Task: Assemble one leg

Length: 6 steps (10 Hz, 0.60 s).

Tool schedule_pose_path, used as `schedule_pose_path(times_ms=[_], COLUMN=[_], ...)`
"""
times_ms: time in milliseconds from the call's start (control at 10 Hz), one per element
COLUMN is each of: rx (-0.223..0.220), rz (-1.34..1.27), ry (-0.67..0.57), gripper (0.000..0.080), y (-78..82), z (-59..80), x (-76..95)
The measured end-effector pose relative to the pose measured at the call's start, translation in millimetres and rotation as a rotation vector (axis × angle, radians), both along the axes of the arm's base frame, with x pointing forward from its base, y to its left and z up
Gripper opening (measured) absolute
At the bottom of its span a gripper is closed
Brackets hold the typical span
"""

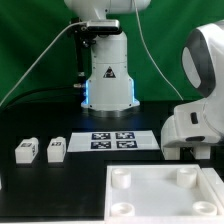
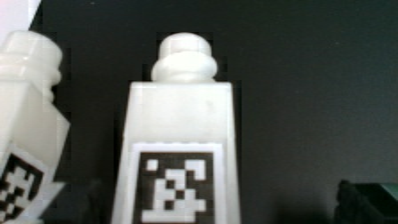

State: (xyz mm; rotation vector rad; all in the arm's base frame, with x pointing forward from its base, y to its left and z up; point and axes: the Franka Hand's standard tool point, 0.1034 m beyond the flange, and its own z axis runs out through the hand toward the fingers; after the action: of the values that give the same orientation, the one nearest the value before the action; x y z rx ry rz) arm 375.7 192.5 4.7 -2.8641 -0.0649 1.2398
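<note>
The gripper needs to close on the tagged white leg (image 2: 176, 150) now, as its fingers reach down on either side of that leg in the wrist view.
In the wrist view a white blocky leg (image 2: 178, 130) lies on the black table, its rounded peg pointing away and its square marker tag facing up. A second leg (image 2: 27, 110) lies beside it, partly cut off by the frame edge. My gripper (image 2: 210, 208) is open around the first leg, fingers down at its sides, and holds nothing; one dark fingertip (image 2: 368, 200) shows apart from the leg's side. In the exterior view the gripper (image 1: 185, 152) hangs low at the right and hides those two legs. Two more legs (image 1: 25, 150) (image 1: 57, 149) lie at the left.
The marker board (image 1: 118, 140) lies in the middle of the table. The large white tray-like piece with round corner sockets (image 1: 150, 195) lies at the front right. The robot base (image 1: 108, 75) stands at the back, with a cable running off to the left.
</note>
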Motion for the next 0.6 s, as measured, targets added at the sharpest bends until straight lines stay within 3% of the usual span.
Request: schedule_pose_path(times_ms=[100,200,400,500,600], rx=[0.000,0.000,0.000,0.000,0.000], rz=[0.000,0.000,0.000,0.000,0.000], ry=[0.000,0.000,0.000,0.000,0.000], gripper=[0.0649,0.0550,0.0550,0.0291,0.0291], y=[0.1,0.1,0.1,0.1,0.1], z=[0.0,0.0,0.0,-0.1,-0.1], x=[0.0,0.0,0.0,-0.1,-0.1])
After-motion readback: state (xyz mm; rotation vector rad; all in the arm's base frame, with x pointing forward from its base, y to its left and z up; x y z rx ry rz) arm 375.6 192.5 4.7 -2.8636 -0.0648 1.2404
